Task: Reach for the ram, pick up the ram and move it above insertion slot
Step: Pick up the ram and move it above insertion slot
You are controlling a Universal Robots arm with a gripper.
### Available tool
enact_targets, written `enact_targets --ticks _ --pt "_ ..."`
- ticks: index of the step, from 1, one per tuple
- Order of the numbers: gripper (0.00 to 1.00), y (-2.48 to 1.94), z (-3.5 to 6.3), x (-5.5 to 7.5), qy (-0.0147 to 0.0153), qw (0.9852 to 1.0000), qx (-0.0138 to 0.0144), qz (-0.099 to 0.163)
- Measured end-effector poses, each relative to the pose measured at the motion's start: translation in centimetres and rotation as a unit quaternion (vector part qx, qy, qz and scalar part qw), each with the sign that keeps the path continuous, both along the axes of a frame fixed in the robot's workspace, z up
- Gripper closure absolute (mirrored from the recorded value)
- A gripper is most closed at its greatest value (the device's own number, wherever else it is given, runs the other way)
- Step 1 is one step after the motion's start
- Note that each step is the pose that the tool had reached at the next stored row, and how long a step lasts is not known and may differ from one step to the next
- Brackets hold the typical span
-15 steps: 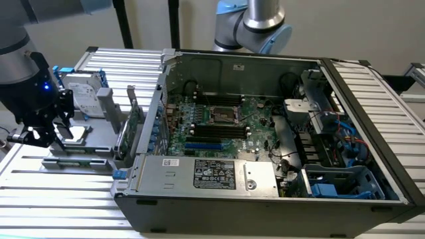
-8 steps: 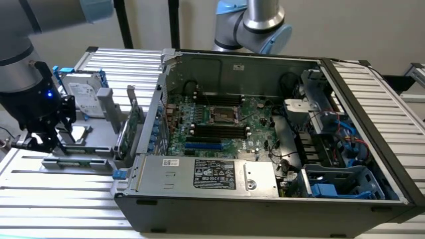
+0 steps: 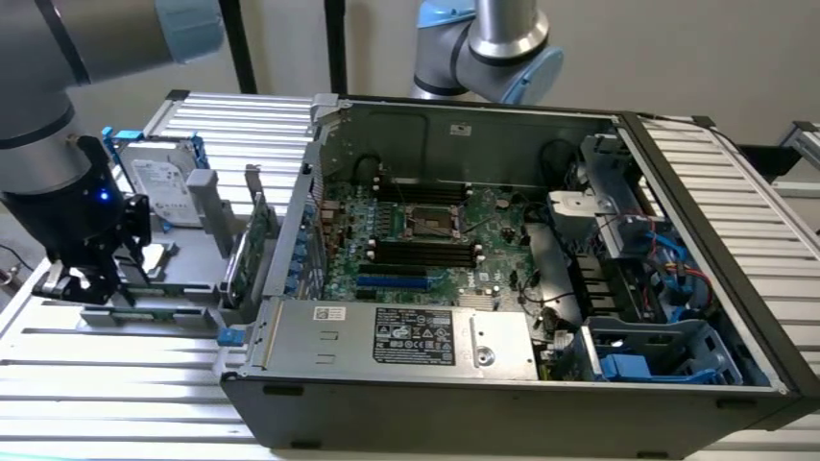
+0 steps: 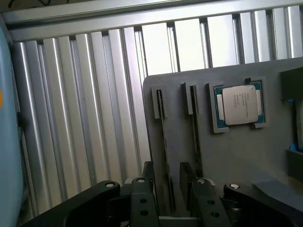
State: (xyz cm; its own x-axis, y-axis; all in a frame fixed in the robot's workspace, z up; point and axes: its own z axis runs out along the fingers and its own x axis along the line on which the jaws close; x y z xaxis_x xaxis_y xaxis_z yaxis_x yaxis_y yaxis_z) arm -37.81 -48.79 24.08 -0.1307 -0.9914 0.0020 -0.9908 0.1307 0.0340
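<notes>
I should grab the ram by its middle part (image 3: 145, 314) with my gripper, since both sides of the ram stand free there and grey holder posts hold it at both ends.
The ram (image 4: 164, 142) is a thin dark stick standing on edge in a slot of the grey holder (image 4: 236, 156); a second stick (image 4: 194, 127) stands in the slot beside it. My gripper (image 4: 166, 189) is low over the holder, open, with one finger (image 4: 146, 189) on each side of the first stick and a gap showing on both sides. In the exterior view the gripper (image 3: 90, 286) hangs at the left over the holder, where the ram (image 3: 160, 310) shows as a thin green strip. The motherboard's memory slots (image 3: 423, 252) lie inside the open computer case (image 3: 513, 384).
A processor chip (image 4: 239, 105) sits in a pocket of the holder. A silver hard drive (image 3: 167, 187) and a taller green card (image 3: 256, 240) stand on the holder, beside the case. A second arm (image 3: 494, 48) rises behind the case. Ribbed metal table (image 3: 115, 384) lies all around.
</notes>
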Motion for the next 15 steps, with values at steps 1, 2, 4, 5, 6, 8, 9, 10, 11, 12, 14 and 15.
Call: enact_targets --ticks 1,2,4,5,6,8,9,10,11,12,14,15 --pt "0.64 0.0 -0.18 0.0 0.0 1.0 0.0 0.002" --pt "0.64 0.0 -0.36 0.0 0.0 1.0 0.0 0.005" --pt "0.64 0.0 -0.73 -0.1 -0.0001 0.9999 0.0 0.012" --pt "0.64 0.01 -0.91 -0.1 -0.0002 0.9999 0.0 0.015" --pt "0.64 0.01 -1.1 -0.1 -0.0003 0.9998 0.0 0.019" --pt "0.64 0.05 -1.46 -0.2 -0.001 0.9996 0.0 0.028" --pt "0.64 0.07 -1.64 -0.2 -0.0016 0.9995 -0.0001 0.032" --pt "0.64 0.1 -1.82 -0.2 -0.0022 0.9993 -0.0001 0.037" --pt "0.64 0.12 -2.0 -0.2 -0.0028 0.9992 -0.0001 0.041" --pt "0.64 0.12 -2.16 -0.2 -0.0034 0.999 -0.0001 0.045" --pt "0.64 0.13 -2.45 -0.2 -0.0038 0.9987 0.0 0.051" --pt "0.64 0.13 -2.59 -0.3 -0.0038 0.9986 0.0 0.053"
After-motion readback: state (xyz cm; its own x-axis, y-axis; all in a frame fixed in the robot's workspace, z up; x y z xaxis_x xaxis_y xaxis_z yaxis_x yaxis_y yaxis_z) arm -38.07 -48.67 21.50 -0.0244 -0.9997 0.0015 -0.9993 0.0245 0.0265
